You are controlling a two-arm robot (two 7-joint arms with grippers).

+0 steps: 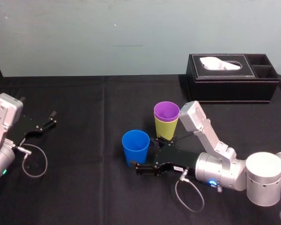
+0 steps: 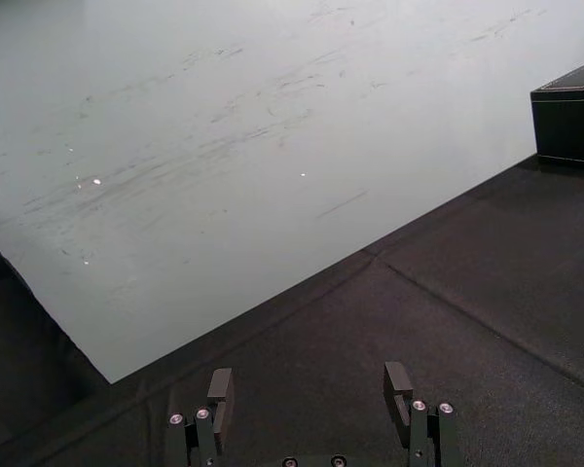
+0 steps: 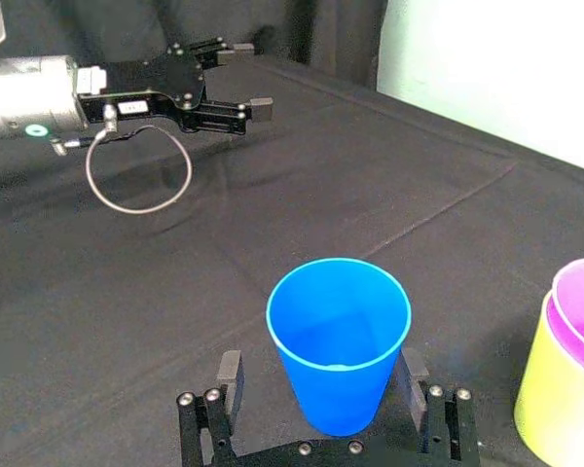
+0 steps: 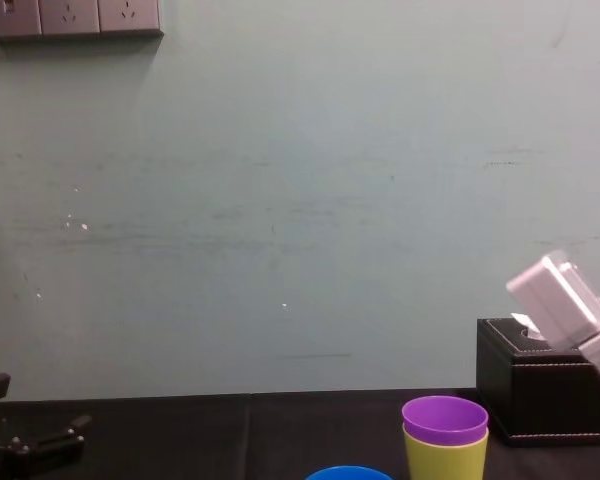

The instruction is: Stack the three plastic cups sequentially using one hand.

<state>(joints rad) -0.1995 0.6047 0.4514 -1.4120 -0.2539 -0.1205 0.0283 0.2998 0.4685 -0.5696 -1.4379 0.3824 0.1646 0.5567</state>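
Observation:
The robot should next grab the outer sides of the blue cup (image 3: 339,341) with its right gripper. The blue cup should then stack into the purple cup.
The blue cup (image 1: 136,146) (image 3: 339,341) stands upright on the black cloth, its rim just showing in the chest view (image 4: 348,472). My right gripper (image 1: 147,154) (image 3: 321,368) is open around its lower part, one finger (image 3: 229,375) on each side, with a small gap at least on one side. To the right of the blue cup, the purple cup (image 1: 166,111) (image 4: 444,418) sits nested inside the yellow-green cup (image 1: 166,127) (image 3: 555,399). My left gripper (image 1: 49,119) (image 2: 310,389) rests open and empty at the far left of the table.
A black tissue box (image 1: 232,77) (image 4: 545,395) stands at the back right by the wall. A cable loop (image 1: 35,161) lies under the left arm, another (image 1: 189,194) under the right wrist. Bare black cloth (image 1: 84,140) stretches between the arms.

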